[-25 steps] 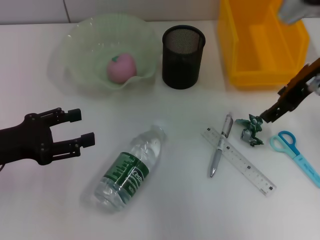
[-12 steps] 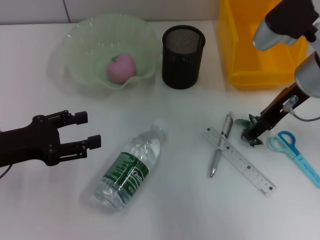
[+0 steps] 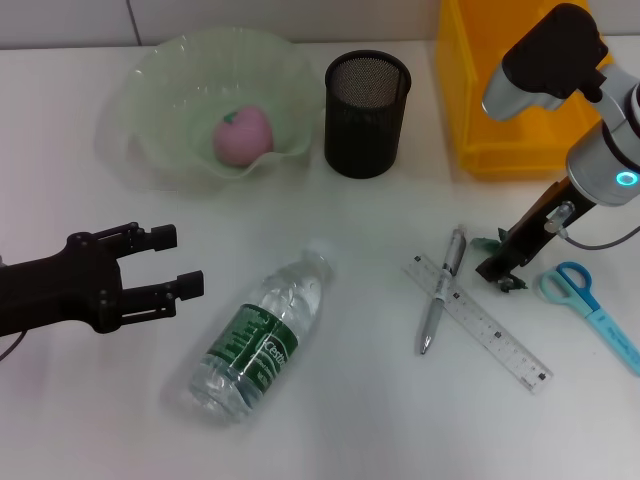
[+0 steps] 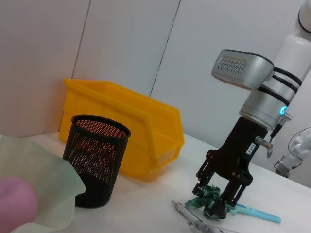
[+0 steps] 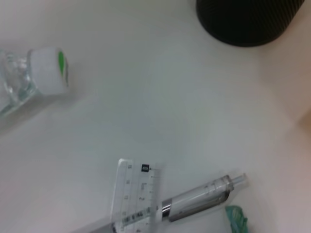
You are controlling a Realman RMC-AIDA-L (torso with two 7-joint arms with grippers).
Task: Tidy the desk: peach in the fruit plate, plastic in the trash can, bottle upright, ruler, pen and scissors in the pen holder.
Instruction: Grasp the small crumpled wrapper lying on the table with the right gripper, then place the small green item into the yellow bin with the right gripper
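My right gripper's fingers are down around the green plastic, so it is now time to close on it.
The crumpled green plastic [image 3: 488,243] lies on the desk right of the pen [image 3: 440,290], which crosses the clear ruler [image 3: 485,325]. My right gripper [image 3: 497,272] is down on the plastic; in the left wrist view its open fingers [image 4: 200,180] straddle the wad [image 4: 208,196]. The blue scissors [image 3: 590,308] lie at the far right. The water bottle [image 3: 258,335] lies on its side. The pink peach [image 3: 243,136] sits in the green fruit plate [image 3: 160,70]. My left gripper [image 3: 165,262] is open and empty, left of the bottle.
The black mesh pen holder [image 3: 367,100] stands at the back centre, with the yellow bin [image 3: 480,100] to its right. The right wrist view shows the bottle cap [image 5: 47,70], ruler end [image 5: 133,194], pen [image 5: 204,196] and pen holder base [image 5: 248,19].
My right gripper came down from the right onto the green plastic and now straddles it. My left gripper shifted slightly to the right, still open.
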